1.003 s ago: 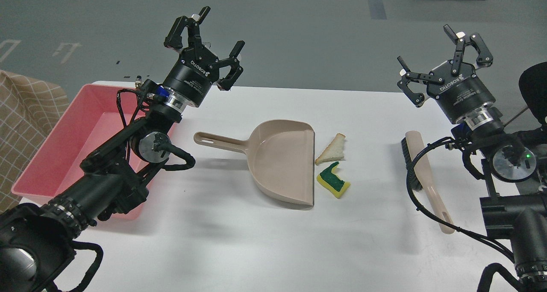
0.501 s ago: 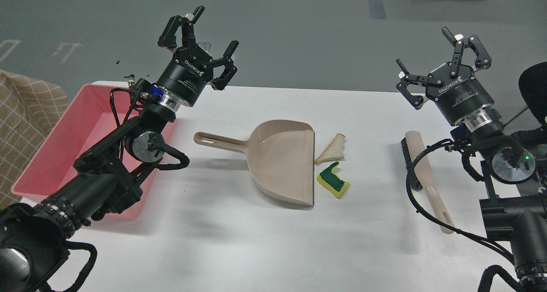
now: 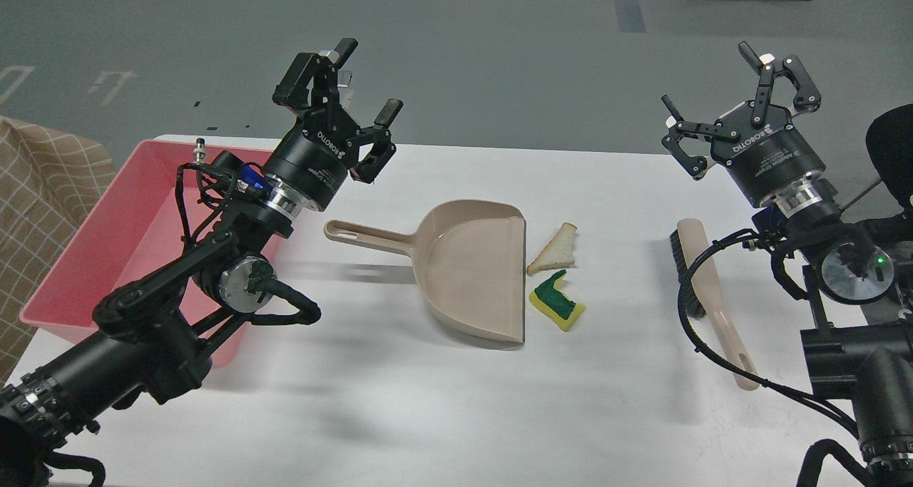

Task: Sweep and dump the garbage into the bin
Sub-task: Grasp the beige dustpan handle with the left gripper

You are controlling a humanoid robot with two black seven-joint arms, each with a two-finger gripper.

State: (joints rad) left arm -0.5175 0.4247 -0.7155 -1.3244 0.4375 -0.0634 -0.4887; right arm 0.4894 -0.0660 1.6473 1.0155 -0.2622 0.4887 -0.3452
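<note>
Next, my left gripper grabs the dustpan by its narrow handle [image 3: 369, 236], since the dustpan's pan spreads too wide for the gripper's fingers.
A triangular white bread slice [image 3: 553, 250] with tan crust and a torn yellow sponge [image 3: 557, 301] with a green top lie on the white table, just right of the open mouth of a beige long-handled dustpan [image 3: 471, 277]. The pink bin [image 3: 93, 237] stands at the table's left edge. My left gripper [image 3: 360, 91] is open and empty, held in the air above the table's far edge, left of and beyond the dustpan's handle. My right gripper [image 3: 713, 98] is open and empty, raised above the far right of the table, beyond a beige brush [image 3: 702, 287].
The brush lies lengthwise at the right, its bristles at the far end, partly behind my right arm's cable. A checked brown cloth [image 3: 39, 187] shows left of the bin. Grey floor lies beyond the table [image 3: 456, 401].
My left gripper has shifted slightly right and lower, its wrist now over the table beside the bin's right wall. My right gripper has barely moved. Dustpan, scraps and brush are unmoved.
</note>
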